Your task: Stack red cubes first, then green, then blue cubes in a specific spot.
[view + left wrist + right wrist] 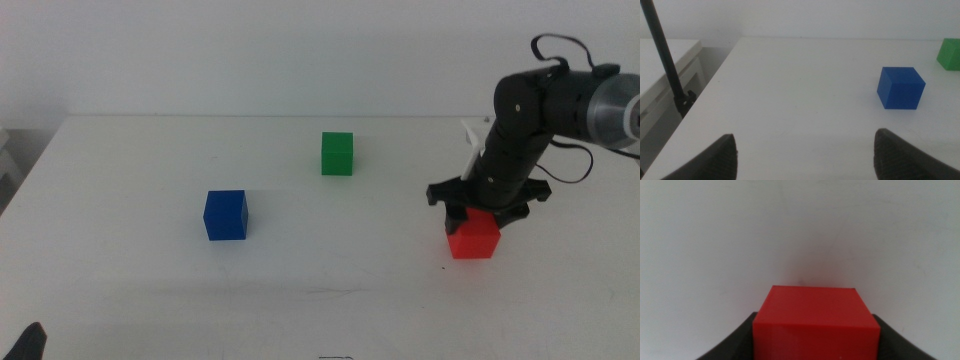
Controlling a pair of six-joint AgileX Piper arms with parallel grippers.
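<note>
I should keep holding the red cube (473, 243) with my right gripper and move it about 18 cm to the left, to the table's faint mark, and about 1 cm down before I let go, because the cube is still well short of the mark.
The red cube (473, 238) sits at the right of the white table, and in the right wrist view (815, 325) it fills the gap between the two dark jaws. My right gripper (476, 212) comes down on it from above, and its jaws press both sides of the cube. I cannot tell whether the cube rests on the table or is just off it. The green cube (337, 153) stands at the middle back. The blue cube (225, 215) stands left of centre and also shows in the left wrist view (900, 88). My left gripper (804, 136) waits open and empty at the near left corner (30, 342).
The white tabletop (330, 260) lies bare between the blue and red cubes. A black rod (665, 60) and a white cabinet stand beyond the table's left edge. A white wall backs the table.
</note>
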